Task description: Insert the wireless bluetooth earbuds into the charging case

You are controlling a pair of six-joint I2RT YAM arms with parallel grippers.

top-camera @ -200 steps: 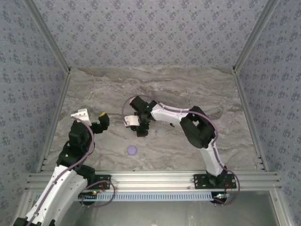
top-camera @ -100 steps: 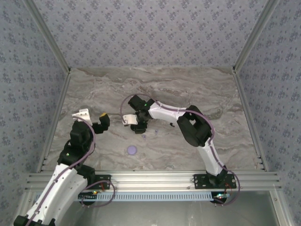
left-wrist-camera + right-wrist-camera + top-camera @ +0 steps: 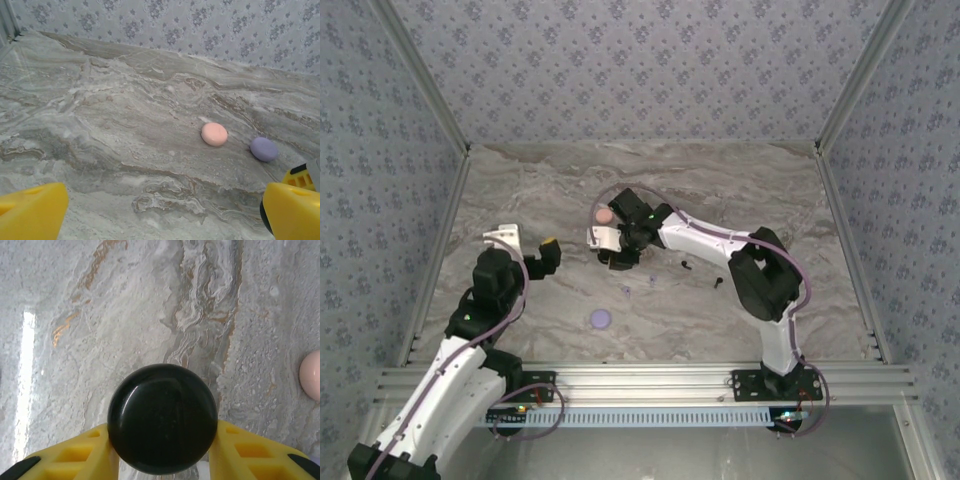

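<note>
My left gripper grabs the black charging case across its base (image 3: 607,257) (image 3: 265,218) next, since this leaves the lid free to open for putting in the earbuds.
My right gripper (image 3: 162,450) is shut on a glossy black round charging case (image 3: 162,419), one yellow finger against each side, just above the marble table. From above, that gripper (image 3: 618,248) sits mid-table. Tiny earbuds lie loose to its right and front: two lavender ones (image 3: 626,291) (image 3: 651,280) and two black ones (image 3: 687,265) (image 3: 718,283). My left gripper (image 3: 528,245) hangs open at the left, its yellow fingers (image 3: 30,210) wide apart over bare marble.
A pale pink round case (image 3: 605,215) lies just beyond the right gripper, also seen as the pink case (image 3: 214,134) beside a lavender case (image 3: 264,149). A lavender disc (image 3: 601,318) rests nearer the front. Patterned walls enclose the table (image 3: 520,190).
The right gripper has closed on the black case and shifted slightly back and right, uncovering the pink case. The left arm has edged a little right and back.
</note>
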